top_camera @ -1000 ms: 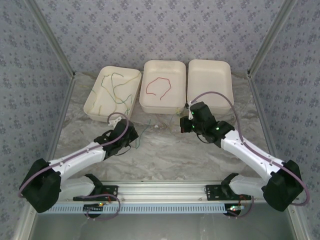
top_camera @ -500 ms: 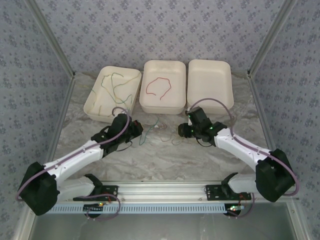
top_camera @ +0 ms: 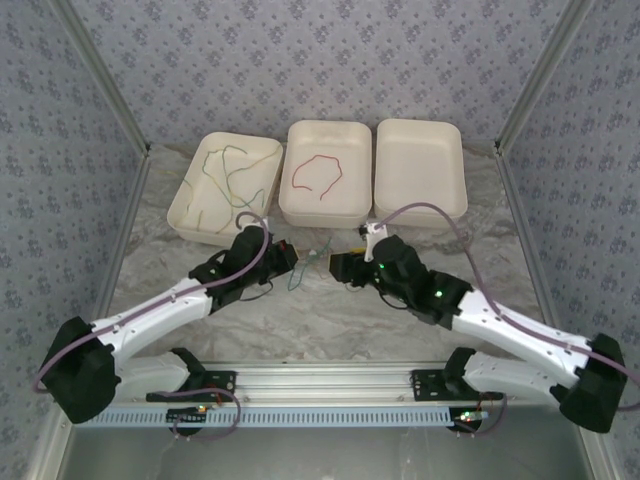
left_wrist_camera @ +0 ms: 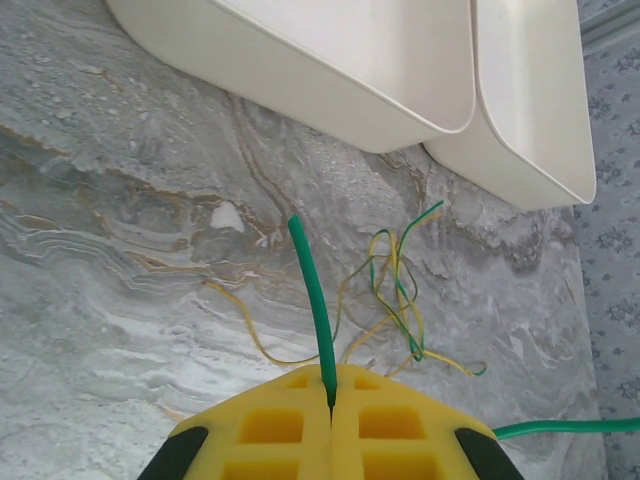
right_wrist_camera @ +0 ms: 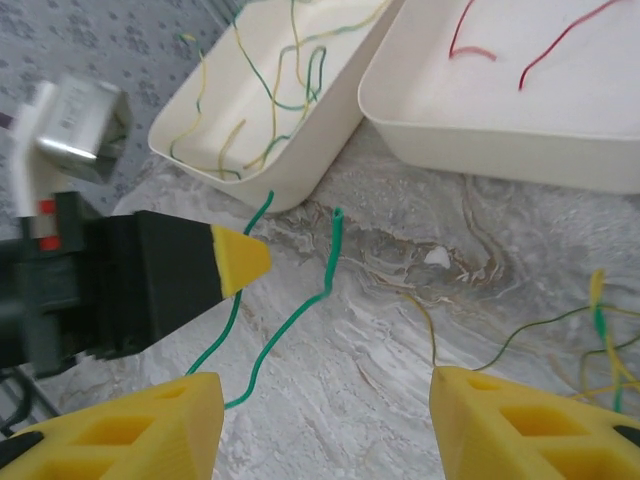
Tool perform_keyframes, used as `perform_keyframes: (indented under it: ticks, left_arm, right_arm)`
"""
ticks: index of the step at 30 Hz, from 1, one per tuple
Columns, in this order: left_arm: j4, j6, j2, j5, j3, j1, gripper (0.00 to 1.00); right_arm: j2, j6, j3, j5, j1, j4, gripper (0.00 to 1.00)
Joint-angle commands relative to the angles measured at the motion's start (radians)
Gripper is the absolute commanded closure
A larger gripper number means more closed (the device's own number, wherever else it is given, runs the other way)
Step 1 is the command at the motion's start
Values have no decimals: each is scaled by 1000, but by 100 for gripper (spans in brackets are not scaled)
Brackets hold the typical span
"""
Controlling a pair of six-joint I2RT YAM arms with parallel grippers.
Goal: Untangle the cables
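My right gripper grabs the green cable's loose trailing end [right_wrist_camera: 334, 243] next, away from my left gripper, to stretch it untangled.
My left gripper [left_wrist_camera: 331, 386] is shut on a green cable [left_wrist_camera: 312, 290] that sticks up out of its yellow pads, with the other end trailing off to the right. Past it, a loose knot of yellow and green cables [left_wrist_camera: 400, 300] lies on the marble table. In the top view the left gripper [top_camera: 292, 258] and right gripper [top_camera: 338, 265] face each other closely in front of the middle tray. My right gripper [right_wrist_camera: 325, 420] is open, with nothing between its fingers. The green cable [right_wrist_camera: 300, 310] hangs in front of it, beside the left gripper's tip [right_wrist_camera: 240, 262].
Three white trays stand at the back. The left tray [top_camera: 180, 215] holds green and yellow cables [top_camera: 232, 178], the middle tray [top_camera: 320, 215] a red cable [top_camera: 320, 168], and the right tray [top_camera: 420, 170] is bare. Aluminium frame posts border both sides.
The right gripper has opened and swung left toward the left gripper. The left arm has reached forward and right, carrying the green cable.
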Motion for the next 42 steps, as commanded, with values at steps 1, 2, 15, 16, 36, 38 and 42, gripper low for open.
perform_keyframes:
  ticks: [1,2,15,16,36,38,42]
  left_arm:
    - [30,-6,8,4,41,-16,100]
    - [28,-8,10,0,43,-20,100]
    - [46,-46,5,-6,31,-47,100]
    - [45,-55,-2,-14,27,-47,100]
    - [161,-657,-479,-411,-354,-21,100]
    - [167,-686,-476,-413,-357,-31,100]
    - [128,-767,-481,-436,-363,-63,100]
  right_arm:
    - [75,46,46,26,6,76,41]
    - [93,44,63,31,2,75,41]
    - [166,96,47,-58,-123,181,90]
    - [159,105,40,-58,-127,188,98]
    - [-380,478,-357,258,-151,353,100]
    - [-406,531,-395,280,-151,410,100]
    - [-461,653,-438,351,-156,433,100]
